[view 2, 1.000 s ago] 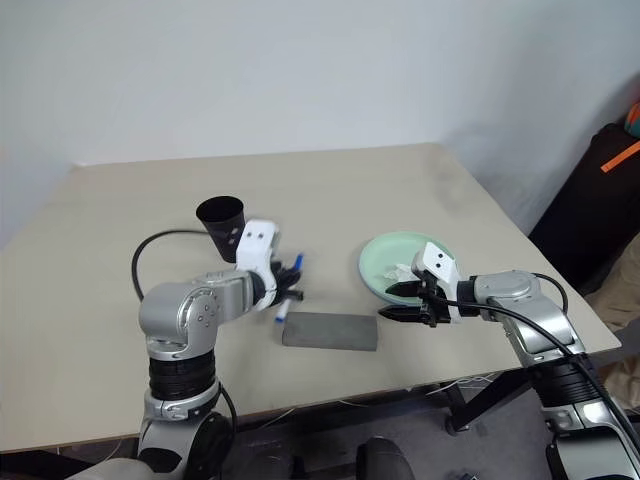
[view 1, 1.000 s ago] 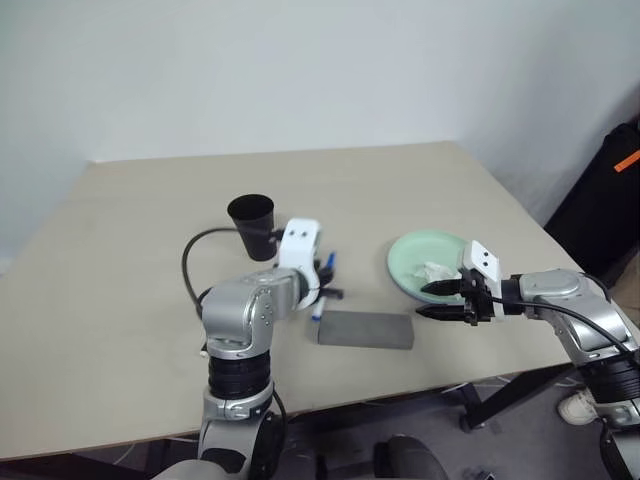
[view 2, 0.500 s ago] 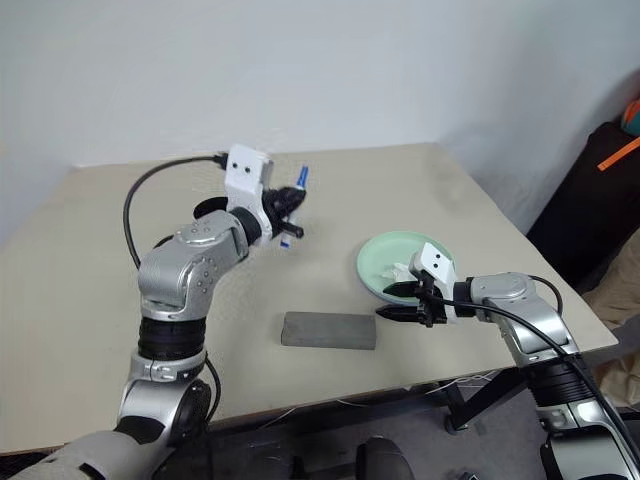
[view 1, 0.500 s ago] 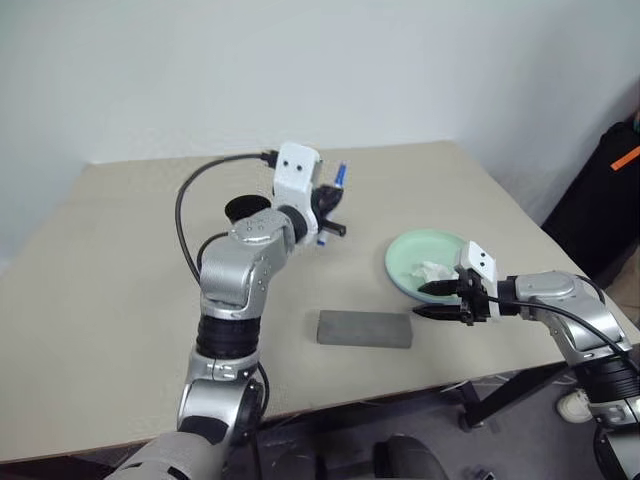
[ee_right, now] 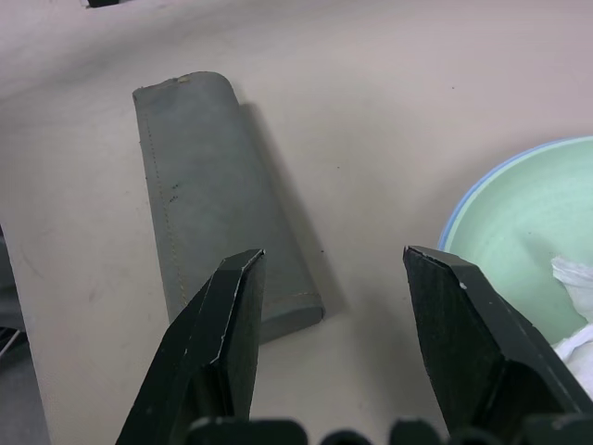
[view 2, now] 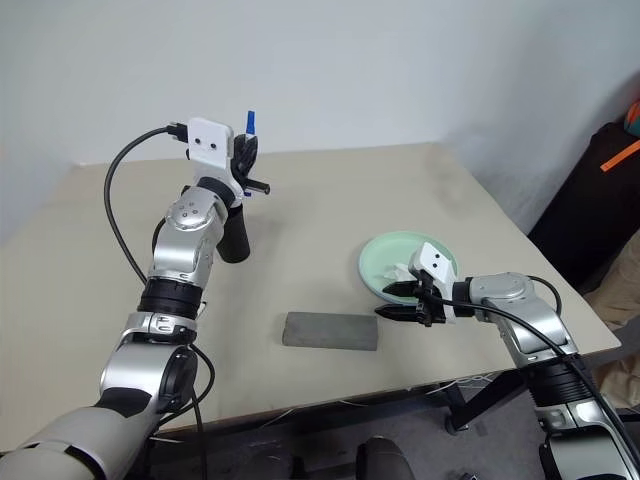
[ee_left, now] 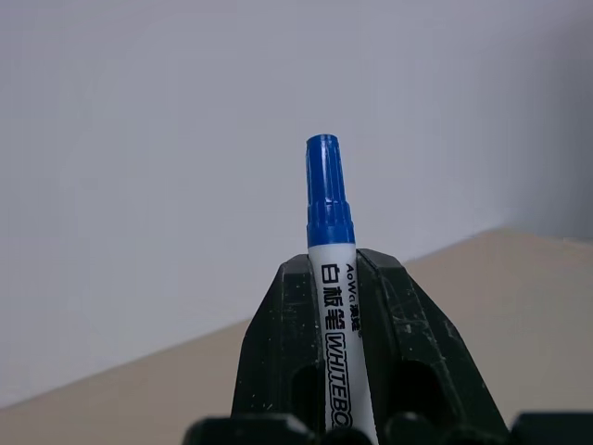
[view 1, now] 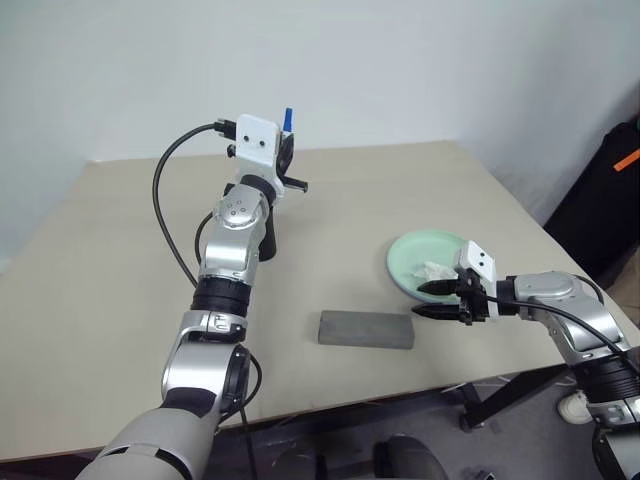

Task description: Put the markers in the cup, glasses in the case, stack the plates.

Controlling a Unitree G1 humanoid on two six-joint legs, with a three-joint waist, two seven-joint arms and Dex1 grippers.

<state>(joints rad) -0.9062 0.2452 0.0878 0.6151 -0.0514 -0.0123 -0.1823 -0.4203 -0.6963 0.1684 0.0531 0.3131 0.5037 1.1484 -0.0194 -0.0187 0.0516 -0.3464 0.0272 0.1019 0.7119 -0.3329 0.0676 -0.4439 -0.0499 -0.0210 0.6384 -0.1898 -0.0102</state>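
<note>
My left gripper should keep hold of the white marker with the blue cap and lower about 4 cm first, until it is in the black cup, since the marker is now above the cup's rim and it's too early to let go.
My left gripper (view 1: 287, 152) is raised high over the table's far side, shut on a white marker with a blue cap (ee_left: 329, 199) that stands upright between its fingers. The black cup (view 2: 235, 241) stands below it, largely hidden by my left forearm. The grey case (view 1: 366, 329) lies closed near the front edge. Beside the case, my right gripper (ee_right: 331, 258) hangs open and empty at the near rim of the mint green plate (view 1: 410, 252). A light blue edge (ee_right: 454, 222) shows at that rim. The glasses are out of view.
A crumpled white tissue (view 1: 434, 270) lies in the green plate. The tan table (view 1: 120, 300) ends just in front of the case and just right of the plate. A dark bag with an orange strap (view 1: 612, 190) stands off the table's right side.
My left arm has lifted the blue-capped marker off the table beside the case and carried it up and away, over the cup, turning it upright. The right arm has kept still.
</note>
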